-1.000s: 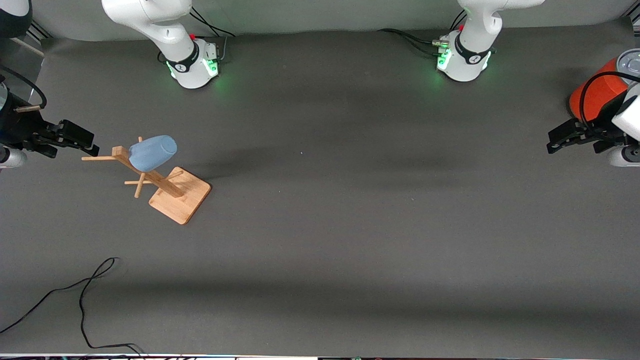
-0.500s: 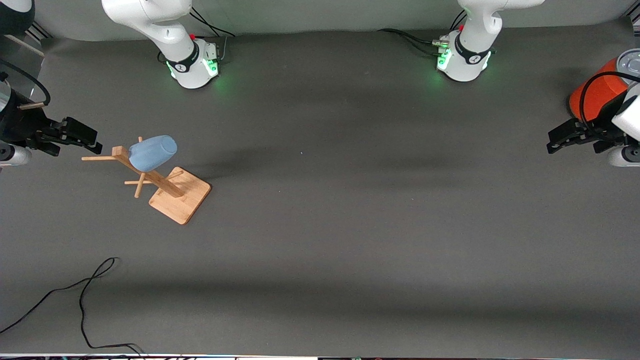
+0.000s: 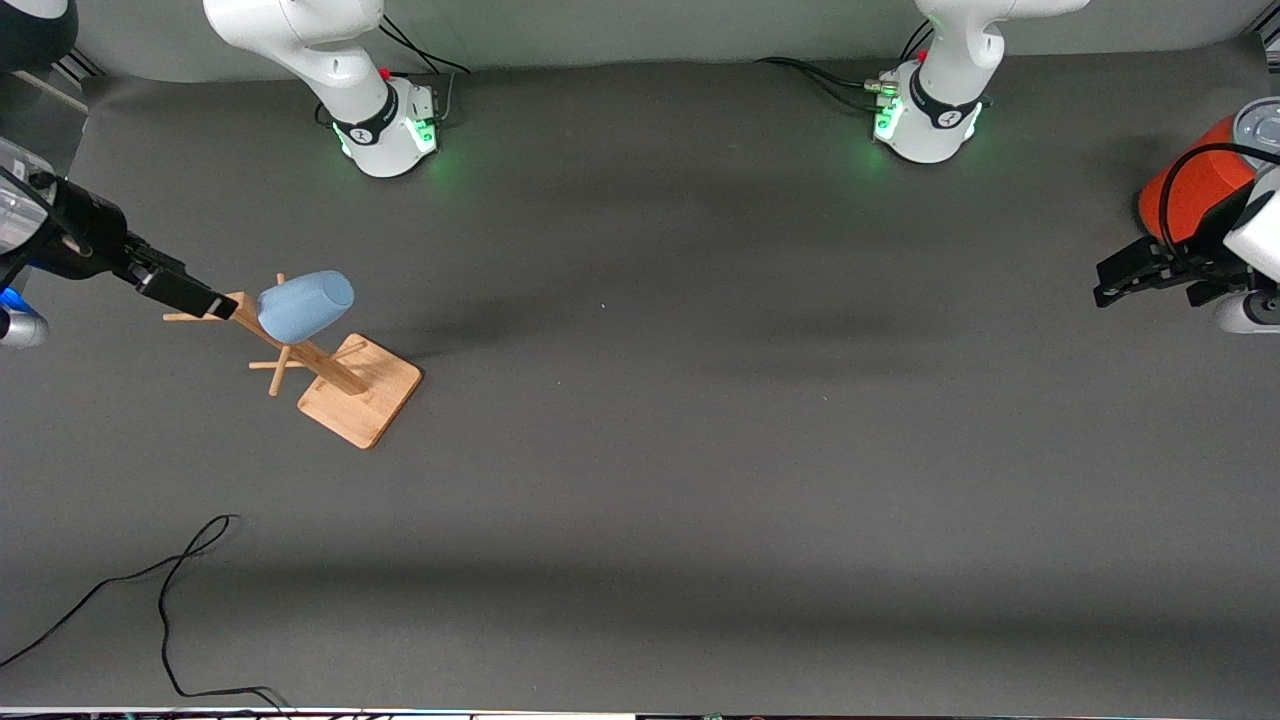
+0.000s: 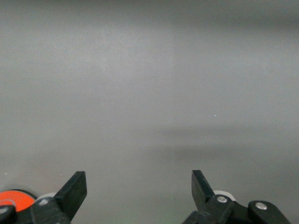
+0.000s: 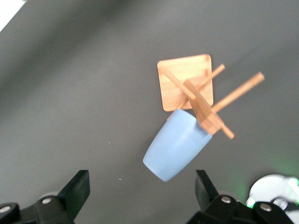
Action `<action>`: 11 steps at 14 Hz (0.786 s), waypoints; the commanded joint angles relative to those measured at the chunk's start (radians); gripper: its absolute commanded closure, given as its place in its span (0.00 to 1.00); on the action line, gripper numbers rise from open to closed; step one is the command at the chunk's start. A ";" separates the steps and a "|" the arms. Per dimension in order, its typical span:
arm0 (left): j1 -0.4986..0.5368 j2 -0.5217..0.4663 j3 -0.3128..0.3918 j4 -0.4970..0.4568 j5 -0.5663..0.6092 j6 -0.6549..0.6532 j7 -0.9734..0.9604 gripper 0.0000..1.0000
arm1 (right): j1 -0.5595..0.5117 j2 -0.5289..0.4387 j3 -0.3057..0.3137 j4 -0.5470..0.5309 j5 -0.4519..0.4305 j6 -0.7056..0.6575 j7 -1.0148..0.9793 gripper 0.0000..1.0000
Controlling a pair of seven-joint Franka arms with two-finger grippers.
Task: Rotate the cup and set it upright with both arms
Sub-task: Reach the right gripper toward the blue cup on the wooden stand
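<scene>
The robot's right gripper next needs to grip the cup around its body toward the closed end (image 3: 314,300) (image 5: 169,152), because the rack's post and wooden pegs crowd the rim of the cup.
The light-blue cup (image 3: 305,304) hangs tilted on a peg of the wooden rack (image 3: 352,392), toward the right arm's end of the table. In the right wrist view the cup (image 5: 176,145) sits with its closed end just ahead of the fingers, and the rack (image 5: 184,86) lies past it. My right gripper (image 3: 192,294) hovers over the tip of the rack's outer peg, beside the cup. It (image 5: 141,183) is open with nothing between its fingers. My left gripper (image 3: 1112,284) waits at the left arm's end of the table, also open (image 4: 138,181) and empty.
A large orange can (image 3: 1190,185) with a grey lid stands right by the left gripper; its edge (image 4: 11,198) shows in the left wrist view. A black cable (image 3: 170,600) loops on the table near the front camera, at the right arm's end.
My right gripper has swung in toward the rack and turned, so its fingertips now sit by the peg beside the cup. The left arm and the cup have not moved.
</scene>
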 commanded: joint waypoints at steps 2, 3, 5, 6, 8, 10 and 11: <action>-0.008 0.006 0.007 0.019 -0.001 -0.005 0.011 0.00 | -0.013 -0.091 -0.013 -0.174 0.101 0.083 0.299 0.00; -0.008 0.006 0.007 0.019 -0.001 -0.007 0.011 0.00 | -0.013 -0.117 -0.015 -0.227 0.104 0.127 0.369 0.00; -0.008 0.006 0.007 0.019 -0.001 -0.007 0.011 0.00 | -0.013 -0.166 -0.024 -0.351 0.106 0.210 0.403 0.00; -0.008 0.006 0.007 0.019 -0.001 -0.008 0.011 0.00 | -0.013 -0.189 -0.024 -0.412 0.106 0.255 0.429 0.00; -0.008 0.006 0.007 0.019 -0.001 -0.008 0.011 0.00 | -0.010 -0.194 -0.019 -0.452 0.107 0.284 0.484 0.00; -0.008 0.006 0.007 0.019 -0.001 -0.008 0.012 0.00 | -0.010 -0.194 -0.019 -0.500 0.130 0.321 0.489 0.00; -0.008 0.006 0.007 0.019 -0.001 -0.008 0.012 0.00 | -0.010 -0.197 -0.019 -0.524 0.133 0.350 0.489 0.00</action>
